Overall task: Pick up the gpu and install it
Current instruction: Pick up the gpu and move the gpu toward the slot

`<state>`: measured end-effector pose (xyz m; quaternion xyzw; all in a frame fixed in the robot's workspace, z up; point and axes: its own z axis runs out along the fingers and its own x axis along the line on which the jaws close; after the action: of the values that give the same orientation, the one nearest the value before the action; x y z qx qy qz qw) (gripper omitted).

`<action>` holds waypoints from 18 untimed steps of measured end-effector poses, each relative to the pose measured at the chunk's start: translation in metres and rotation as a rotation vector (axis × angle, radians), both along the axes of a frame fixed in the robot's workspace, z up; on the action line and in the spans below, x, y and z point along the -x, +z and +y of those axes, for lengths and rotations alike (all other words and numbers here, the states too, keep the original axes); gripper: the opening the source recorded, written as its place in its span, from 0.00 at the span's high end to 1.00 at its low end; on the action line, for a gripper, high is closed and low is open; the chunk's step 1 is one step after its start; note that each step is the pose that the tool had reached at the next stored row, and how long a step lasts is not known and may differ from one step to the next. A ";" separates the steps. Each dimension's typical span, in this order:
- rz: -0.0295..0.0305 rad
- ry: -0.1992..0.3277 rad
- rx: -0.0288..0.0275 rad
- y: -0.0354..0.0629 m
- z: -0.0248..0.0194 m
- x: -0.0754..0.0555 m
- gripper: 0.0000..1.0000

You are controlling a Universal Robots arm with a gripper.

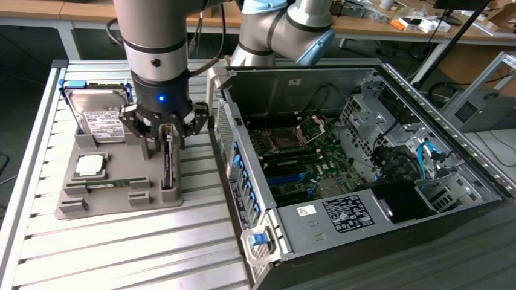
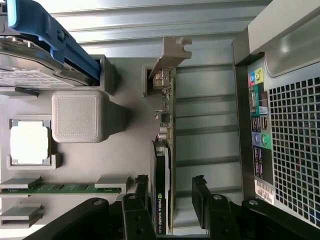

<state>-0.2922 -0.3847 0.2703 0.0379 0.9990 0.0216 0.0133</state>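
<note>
I need to move my gripper lower before I close on the GPU. My fingers are around the GPU's top edge (image 1: pixel 168 140), high above the grey holder (image 1: pixel 109 208).
The gpu (image 1: pixel 168 164) stands on edge in a slot of the grey holder (image 1: pixel 109 208), at the holder's side nearest the computer case. In the wrist view the gpu (image 2: pixel 166 125) shows a green board, a black cooler and a silver end bracket. My gripper (image 1: pixel 165 134) hangs straight above it, lowered over its top edge. The gripper (image 2: pixel 171 186) is open, with one of its fingers (image 2: pixel 141 184) on each side of the card. A gap shows between the card and the finger on the case side.
On the same holder sit a silver hard drive (image 1: pixel 101 118) in a blue frame, a square processor (image 1: pixel 89 164) and a green memory strip (image 1: pixel 117 182). The open computer case (image 1: pixel 363 151) lies at the exterior view's right, its motherboard exposed. Both rest on a slatted metal table (image 1: pixel 121 254).
</note>
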 end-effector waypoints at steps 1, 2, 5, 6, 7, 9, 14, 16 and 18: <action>0.0000 0.000 0.0001 -0.0005 0.0002 0.000 0.52; -0.0001 0.000 0.0001 -0.0016 0.0006 0.000 0.52; 0.0000 0.000 0.0005 -0.0035 0.0013 0.000 0.52; 0.0000 0.000 0.0007 -0.0040 0.0014 0.000 0.52; 0.0000 0.000 0.0008 -0.0045 0.0015 0.000 0.52; -0.0001 0.000 0.0011 -0.0056 0.0018 0.000 0.52; 0.0000 0.000 0.0020 -0.0091 0.0026 0.000 0.52; -0.0001 0.000 0.0022 -0.0102 0.0029 0.000 0.52; 0.0000 0.000 0.0024 -0.0111 0.0030 0.000 0.52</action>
<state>-0.2922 -0.3817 0.2592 0.0378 0.9990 0.0204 0.0133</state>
